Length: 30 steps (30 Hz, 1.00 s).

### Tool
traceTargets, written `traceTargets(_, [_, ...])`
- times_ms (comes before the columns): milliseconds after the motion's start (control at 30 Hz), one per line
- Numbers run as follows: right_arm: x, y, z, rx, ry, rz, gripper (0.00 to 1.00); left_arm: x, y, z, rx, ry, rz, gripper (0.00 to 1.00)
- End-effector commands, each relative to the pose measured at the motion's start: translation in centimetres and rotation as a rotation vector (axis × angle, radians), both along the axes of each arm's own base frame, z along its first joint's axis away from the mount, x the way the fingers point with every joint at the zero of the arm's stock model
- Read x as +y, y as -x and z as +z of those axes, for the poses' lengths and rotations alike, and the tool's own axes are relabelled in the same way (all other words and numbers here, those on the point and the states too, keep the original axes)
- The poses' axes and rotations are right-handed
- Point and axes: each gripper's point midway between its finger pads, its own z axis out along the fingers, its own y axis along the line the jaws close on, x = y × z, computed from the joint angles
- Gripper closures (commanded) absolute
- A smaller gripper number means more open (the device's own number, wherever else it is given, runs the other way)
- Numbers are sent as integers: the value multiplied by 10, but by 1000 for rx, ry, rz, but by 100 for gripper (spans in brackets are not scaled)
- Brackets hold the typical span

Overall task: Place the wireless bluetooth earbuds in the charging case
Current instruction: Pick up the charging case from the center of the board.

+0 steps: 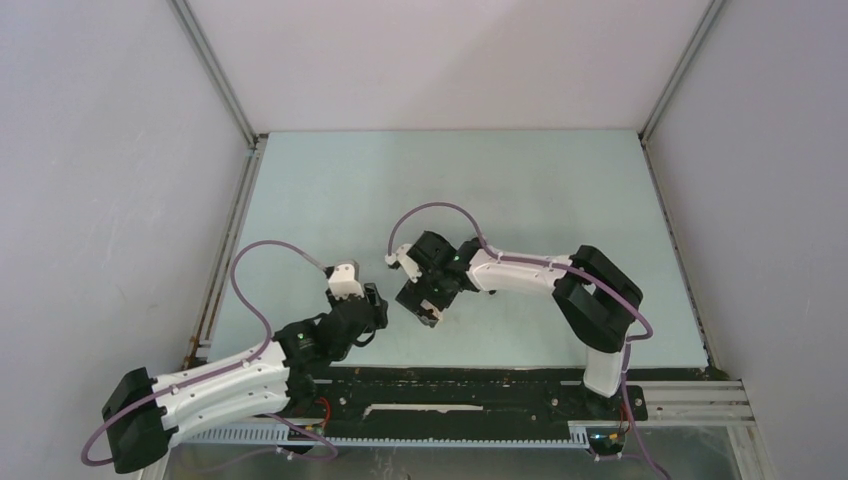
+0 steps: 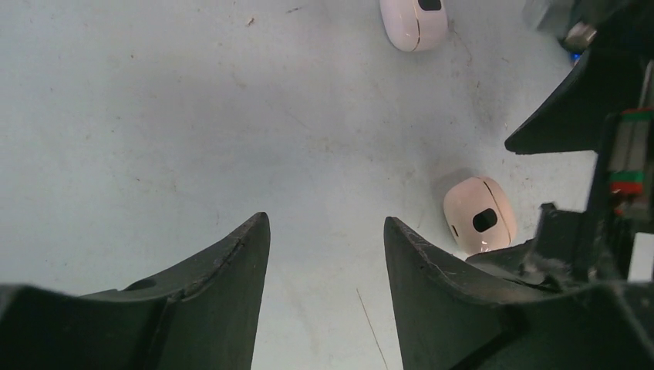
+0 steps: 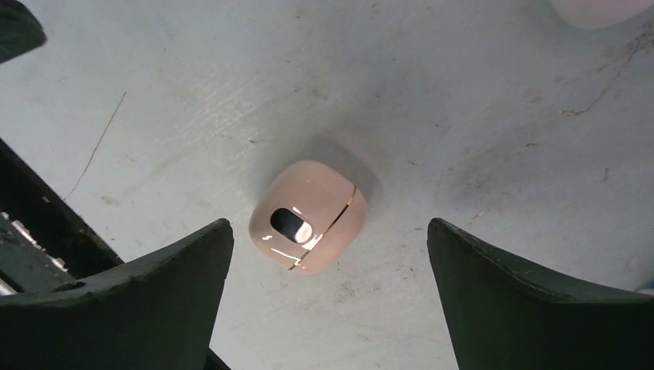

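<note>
My right gripper grabs the pink charging case by its ends across the case's seam [image 3: 309, 216] next, leaving the case's dark window side free for handover to my left gripper.
No earbuds show in any view. A closed pale pink charging case [image 3: 308, 216] with a dark oval window lies on the table. My right gripper [image 3: 328, 223] hovers over it, open and empty, with the case just off its left finger. The same case [image 2: 480, 214] shows in the left wrist view to the right of my left gripper [image 2: 324, 220], which is open and empty over bare table. A second closed pink case [image 2: 414, 21] lies farther off. In the top view both grippers, left [image 1: 374, 303] and right [image 1: 424, 303], nearly meet at the table's near middle and hide the cases.
The right arm's black body [image 2: 586, 116] fills the right side of the left wrist view, close to the case. A left finger tip [image 3: 15, 27] shows at the right wrist view's top left. The light green table [image 1: 450, 180] is walled on three sides.
</note>
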Motion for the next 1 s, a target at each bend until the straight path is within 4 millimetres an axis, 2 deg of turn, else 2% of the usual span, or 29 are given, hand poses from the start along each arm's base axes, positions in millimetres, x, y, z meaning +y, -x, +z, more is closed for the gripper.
traceTargets(0, [8,-11,2,-78,34,-17,6,7,-4,4,-28,1,47,38])
traceTargets(67, [5,-11,0,-80,42,-31,17,6,-5,4,-29,3,46,38])
traceTargets(133, [4,-12,-1,-85,48,-33,24,6,-5,5,-30,4,44,38])
traceTargets(400, [0,-9,-8,-79,73,18,31,5,-4,4,-31,6,36,38])
traceTargets(533, [1,-1,-10,-50,49,68,36,4,-4,3,-31,12,32,37])
traceTargets(733, [-1,-4,-18,-37,55,81,43,1,-4,4,-34,28,24,37])
traceTargets(867, [-5,-9,-21,-24,55,72,54,0,-4,5,-38,38,15,37])
traceTargets(967, [-8,-11,-9,-6,19,77,61,-6,-4,8,-59,53,-21,37])
